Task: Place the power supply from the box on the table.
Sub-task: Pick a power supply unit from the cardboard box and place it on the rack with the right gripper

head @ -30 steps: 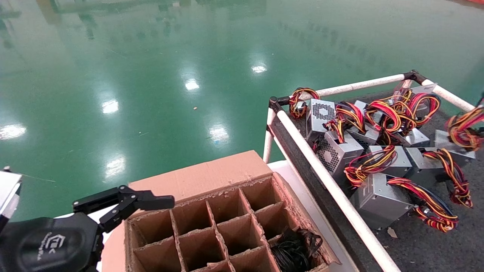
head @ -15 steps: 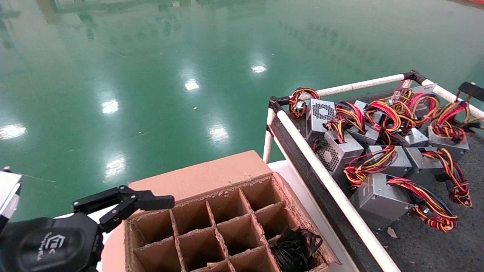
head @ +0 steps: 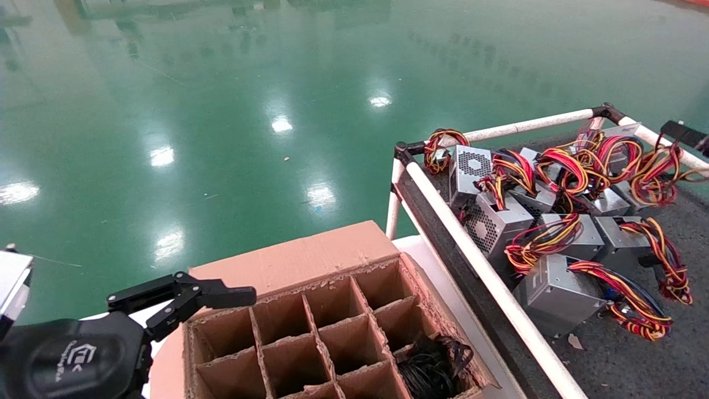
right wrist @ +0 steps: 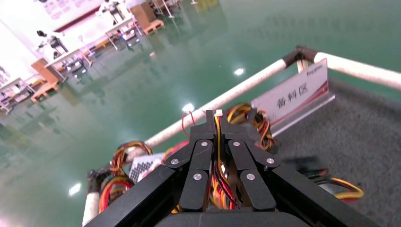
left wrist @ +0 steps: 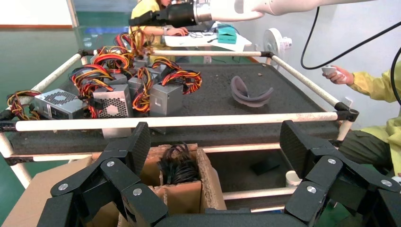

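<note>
My right gripper should release the power supply now, because the power supply's grey body (head: 630, 193) sits on the felt below my fingers and the power supply would stay there.
My right gripper (head: 686, 134) hangs over the table's (head: 620, 360) far right corner, shut on the red, yellow and black wire loop (head: 658, 173) of a power supply. In the right wrist view the wires (right wrist: 216, 124) run between the closed fingers. The unit's grey body is mostly hidden among the other power supplies (head: 556, 296). The box (head: 288, 260) sits at the lower middle, and the cells I can see hold no power supply. My left gripper (head: 210, 302) is parked open at the box's left corner, its fingers (left wrist: 137, 146) wide apart.
A tangle of black cable (head: 435, 366) fills one right-hand box cell. White pipe rails (head: 487, 271) edge the table. A white sign with red print (right wrist: 295, 92) stands by the far corner. A grey curved object (left wrist: 250, 92) lies on the felt; a person in yellow (left wrist: 373, 85) stands beyond.
The held power supply came in from the right edge and has moved back toward the pile by the far rail. The left arm has stayed still.
</note>
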You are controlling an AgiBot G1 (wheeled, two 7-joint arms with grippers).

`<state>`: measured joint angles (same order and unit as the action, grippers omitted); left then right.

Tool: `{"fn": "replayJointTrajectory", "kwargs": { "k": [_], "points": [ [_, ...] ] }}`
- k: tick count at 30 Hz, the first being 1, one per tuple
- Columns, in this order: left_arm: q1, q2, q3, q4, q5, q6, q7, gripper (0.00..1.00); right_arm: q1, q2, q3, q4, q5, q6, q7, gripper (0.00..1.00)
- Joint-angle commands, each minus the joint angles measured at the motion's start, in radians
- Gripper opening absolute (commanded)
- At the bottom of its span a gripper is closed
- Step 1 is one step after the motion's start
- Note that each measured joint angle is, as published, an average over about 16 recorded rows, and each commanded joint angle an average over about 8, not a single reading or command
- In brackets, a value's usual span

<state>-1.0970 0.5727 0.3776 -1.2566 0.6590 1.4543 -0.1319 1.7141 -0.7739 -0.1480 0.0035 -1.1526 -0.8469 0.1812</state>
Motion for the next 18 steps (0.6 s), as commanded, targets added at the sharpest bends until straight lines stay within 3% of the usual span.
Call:
{"fn": "replayJointTrajectory", "kwargs": {
  "k": [1, 4, 5, 18],
  "points": [
    [0.0, 0.0, 0.0, 0.0, 0.0, 0.0, 0.0, 1.0, -0.004, -0.004, -0.003, -0.004, -0.004, 0.001, -0.002, 0.52],
    [0.0, 0.0, 0.0, 0.0, 0.0, 0.0, 0.0, 1.0, -0.002, -0.006, -0.01, -0.006, -0.014, 0.003, 0.0, 0.89],
    [0.0, 0.0, 0.0, 0.0, 0.0, 0.0, 0.0, 1.0, -0.002, -0.007, -0.011, -0.007, -0.016, 0.004, 0.0, 0.97],
    [0.0, 0.0, 0.0, 0.0, 0.0, 0.0, 0.0, 1.0, 0.0, -0.007, -0.013, -0.008, -0.02, 0.006, 0.001, 1.0]
  ]
}}
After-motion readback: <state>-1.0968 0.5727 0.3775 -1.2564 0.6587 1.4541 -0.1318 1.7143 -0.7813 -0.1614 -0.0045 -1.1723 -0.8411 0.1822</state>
